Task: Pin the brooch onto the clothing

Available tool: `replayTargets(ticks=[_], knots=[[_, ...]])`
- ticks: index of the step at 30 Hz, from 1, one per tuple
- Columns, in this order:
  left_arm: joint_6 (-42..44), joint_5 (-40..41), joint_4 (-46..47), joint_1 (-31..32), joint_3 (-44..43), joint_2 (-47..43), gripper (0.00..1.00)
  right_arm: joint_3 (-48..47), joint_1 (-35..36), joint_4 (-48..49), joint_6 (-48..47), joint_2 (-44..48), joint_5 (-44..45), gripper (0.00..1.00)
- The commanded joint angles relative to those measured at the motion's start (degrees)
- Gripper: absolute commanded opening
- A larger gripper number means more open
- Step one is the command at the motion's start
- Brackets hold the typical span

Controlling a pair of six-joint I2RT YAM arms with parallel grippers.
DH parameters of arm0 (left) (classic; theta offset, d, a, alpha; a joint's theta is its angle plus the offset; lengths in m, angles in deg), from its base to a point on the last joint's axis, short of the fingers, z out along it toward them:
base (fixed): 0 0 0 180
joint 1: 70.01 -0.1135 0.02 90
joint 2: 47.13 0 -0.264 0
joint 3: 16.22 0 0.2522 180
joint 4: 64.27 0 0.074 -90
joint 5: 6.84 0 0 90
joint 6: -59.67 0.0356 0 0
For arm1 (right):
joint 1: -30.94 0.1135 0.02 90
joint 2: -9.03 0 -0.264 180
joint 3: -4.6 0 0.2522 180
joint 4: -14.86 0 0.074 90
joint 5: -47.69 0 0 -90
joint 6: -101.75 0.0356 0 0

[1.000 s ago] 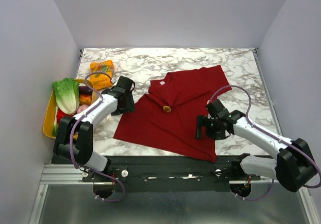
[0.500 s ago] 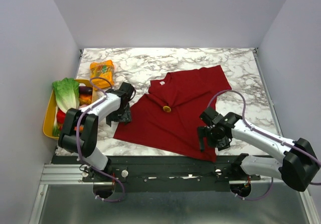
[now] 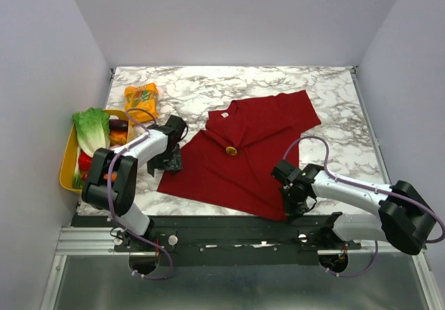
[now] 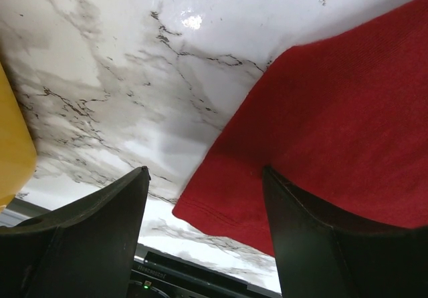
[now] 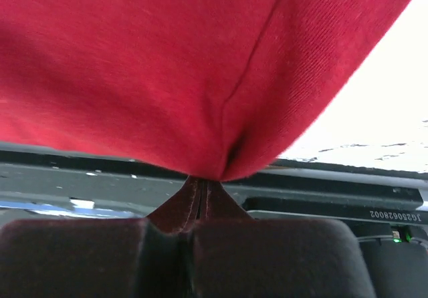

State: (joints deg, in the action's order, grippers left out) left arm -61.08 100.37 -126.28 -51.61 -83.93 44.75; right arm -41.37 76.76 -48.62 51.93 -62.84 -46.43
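Note:
My left gripper's fingers are above the unpressed cloth in the left wrist view, so my left gripper needs to move down before it closes on the shirt's corner.
The clothing [image 3: 257, 133], a dark red T-shirt, lies spread on the marble table. The brooch [image 3: 231, 150], a tiny gold disc, sits on it below the collar. My left gripper [image 3: 170, 162] stands open at the shirt's near left corner. In the left wrist view the clothing's [image 4: 334, 111] corner lies between the spread fingers of the left gripper [image 4: 205, 174], apart from both. My right gripper [image 3: 292, 209] is at the shirt's near right corner. The right wrist view shows the right gripper [image 5: 200, 204] shut on a pinched fold of the clothing's [image 5: 167, 64] hem.
A yellow tray [image 3: 67, 160] with a lettuce [image 3: 92, 131] and other produce stands at the left edge. An orange snack packet [image 3: 141, 100] lies behind it. The black front rail [image 3: 229, 230] runs just below the shirt. The tray's yellow wall [image 4: 13, 144] shows beside the left gripper.
My right gripper has moved toward the near edge and closed on the shirt's hem. The left gripper came nearer to the shirt's left corner and stayed open.

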Motion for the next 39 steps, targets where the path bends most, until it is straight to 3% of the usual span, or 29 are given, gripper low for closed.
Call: replayTargets(ticks=[1,10,17,20,22,28,29,30,32,39], knots=[[-1.6,-1.3,1.9,-0.5,3.1,-2.0,0.78,-2.7,0.4,2.4,3.1,3.7,6.9,0.01],[-3.5,-7.3,5.1,-0.5,6.4,-4.1,0.77,-6.5,-0.7,4.0,4.3,9.5,12.6,0.00],[-8.0,-4.0,5.6,2.1,9.3,-1.8,0.76,-8.7,-10.2,4.7,-1.8,12.1,13.3,0.01],[-8.7,-9.3,10.4,3.0,12.7,-1.7,0.73,-9.7,-12.4,5.1,-4.6,11.9,13.3,0.01],[-9.4,-10.7,13.0,3.4,14.4,-2.0,0.57,-10.5,-13.7,5.4,-5.6,11.4,13.5,0.00],[-10.1,-12.8,13.4,5.7,15.4,-4.2,0.33,-11.3,-15.2,7.1,-6.8,11.1,12.1,0.00],[-10.1,-13.4,14.4,5.7,16.5,-3.5,0.28,-11.4,-15.4,7.4,-6.9,11.1,11.4,0.00],[-10.0,-13.0,14.2,6.0,16.0,-3.1,0.15,-11.6,-15.4,7.9,-7.2,11.1,11.2,0.00],[-9.4,-13.2,14.7,6.1,15.5,-3.1,0.03,-12.3,-15.5,8.2,-7.7,11.2,11.0,0.00],[-7.1,-15.5,16.6,6.0,9.3,-12.6,0.00,-15.9,-15.5,10.4,-11.7,15.8,9.7,0.01]])
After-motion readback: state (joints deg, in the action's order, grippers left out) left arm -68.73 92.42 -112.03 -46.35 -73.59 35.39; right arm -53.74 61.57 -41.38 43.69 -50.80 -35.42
